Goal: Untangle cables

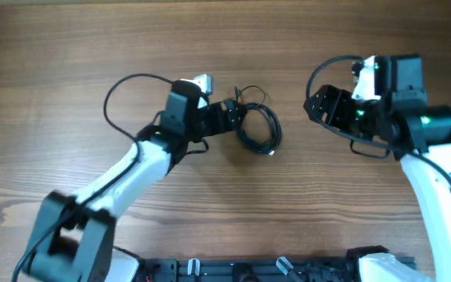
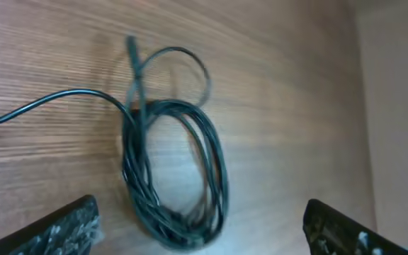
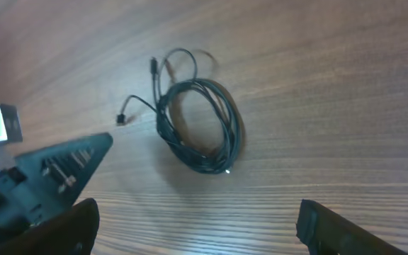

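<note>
I should next grip the coiled bundle's edge near the loose ends with my left gripper. The opposite edge stays free for my right gripper to untangle cables.
The cables (image 1: 258,125) lie as one coiled black bundle on the wooden table, with loose ends and small plugs sticking out on its far side. My left gripper (image 1: 232,116) is open at the bundle's left edge; in the left wrist view the coil (image 2: 176,166) lies between and just ahead of the open fingers (image 2: 200,230). My right gripper (image 1: 319,106) is open and empty, well to the right of the bundle. In the right wrist view the coil (image 3: 200,127) lies ahead of the open fingers (image 3: 197,227), with a loose plug end (image 3: 122,119) to its left.
The wooden table (image 1: 225,204) fills the view. The left arm (image 3: 41,177) reaches in at the left of the right wrist view. A black rail (image 1: 272,268) runs along the table's near edge.
</note>
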Motion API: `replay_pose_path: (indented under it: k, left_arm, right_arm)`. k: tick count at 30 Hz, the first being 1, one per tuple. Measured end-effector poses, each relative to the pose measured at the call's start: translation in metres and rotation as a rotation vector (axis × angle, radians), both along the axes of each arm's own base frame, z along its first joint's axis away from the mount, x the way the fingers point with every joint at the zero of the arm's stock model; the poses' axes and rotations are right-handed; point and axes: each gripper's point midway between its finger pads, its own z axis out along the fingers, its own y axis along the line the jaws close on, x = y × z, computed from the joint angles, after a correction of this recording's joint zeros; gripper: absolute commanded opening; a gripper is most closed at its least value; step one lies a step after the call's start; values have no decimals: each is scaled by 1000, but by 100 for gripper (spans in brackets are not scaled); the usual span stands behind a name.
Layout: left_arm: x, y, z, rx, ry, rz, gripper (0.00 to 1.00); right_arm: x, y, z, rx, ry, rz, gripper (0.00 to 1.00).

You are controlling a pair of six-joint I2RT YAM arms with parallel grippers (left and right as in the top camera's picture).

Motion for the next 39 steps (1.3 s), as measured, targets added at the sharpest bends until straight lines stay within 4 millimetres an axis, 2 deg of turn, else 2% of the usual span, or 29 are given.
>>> replay_pose_path:
  k: [3,7,11,16,24,33,39]
  left_arm:
    - [7,-8,-19,3,29,64,74]
    - [3,-17,-38,60,43,103,66]
    - [-4,-24,-61,132,54,122,65]
    - [-1,-18,-85,188,67,157,64]
    - [9,-19,-90,188,34,179,64]
    - [8,-29,-92,205,6,175,54]
    - [7,-33,-94,226,-10,178,56]
  right_arm:
    - [5,0,-12,-2,38,-3,91]
    - [9,1,-15,-3,40,-3,91]
    - [11,1,-13,-1,27,-3,91]
    - [11,1,-14,-2,28,-3,91]
    - [11,1,-14,-5,31,-5,91]
    - [7,0,-16,-8,49,-5,91]
    - [6,-1,-17,-14,56,-9,92]
